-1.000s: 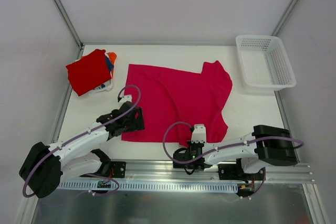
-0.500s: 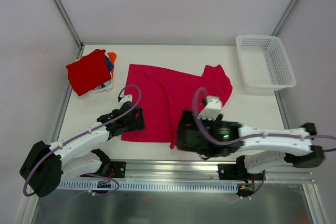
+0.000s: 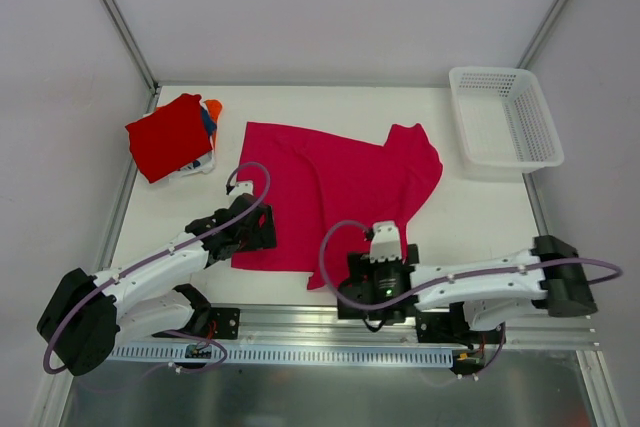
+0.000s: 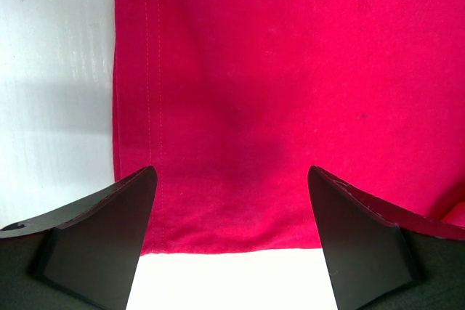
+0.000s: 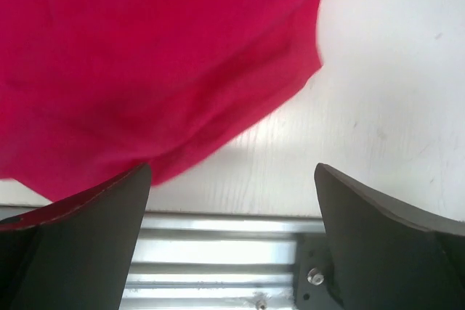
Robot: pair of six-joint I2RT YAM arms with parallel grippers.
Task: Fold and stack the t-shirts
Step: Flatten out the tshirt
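Observation:
My right gripper will next grab the near edge of the magenta-pink t-shirt (image 3: 330, 192) at the table's front, to spread it flat for folding.
A magenta-pink t-shirt (image 3: 330, 192) lies spread out in the middle of the white table (image 3: 480, 217). My left gripper (image 3: 255, 232) hovers open over its near left corner, and the hem (image 4: 218, 230) shows between the fingers (image 4: 109, 230). My right gripper (image 3: 372, 292) stands open at the table's front edge with nothing between its jaws. The shirt's near right edge (image 5: 218, 107) lies by its left finger (image 5: 80, 237). At the back left sits a stack of folded t-shirts with a red one (image 3: 168, 137) on top and orange, blue and white edges showing beneath.
A white mesh basket (image 3: 505, 117) stands at the back right corner. The metal rail (image 5: 218, 252) runs along the table's near edge under the right gripper. Frame posts rise at both back corners.
The right gripper has opened and let go of the magenta shirt and is now higher above the table. The shirt's near right part now lies further left. The left arm is unmoved.

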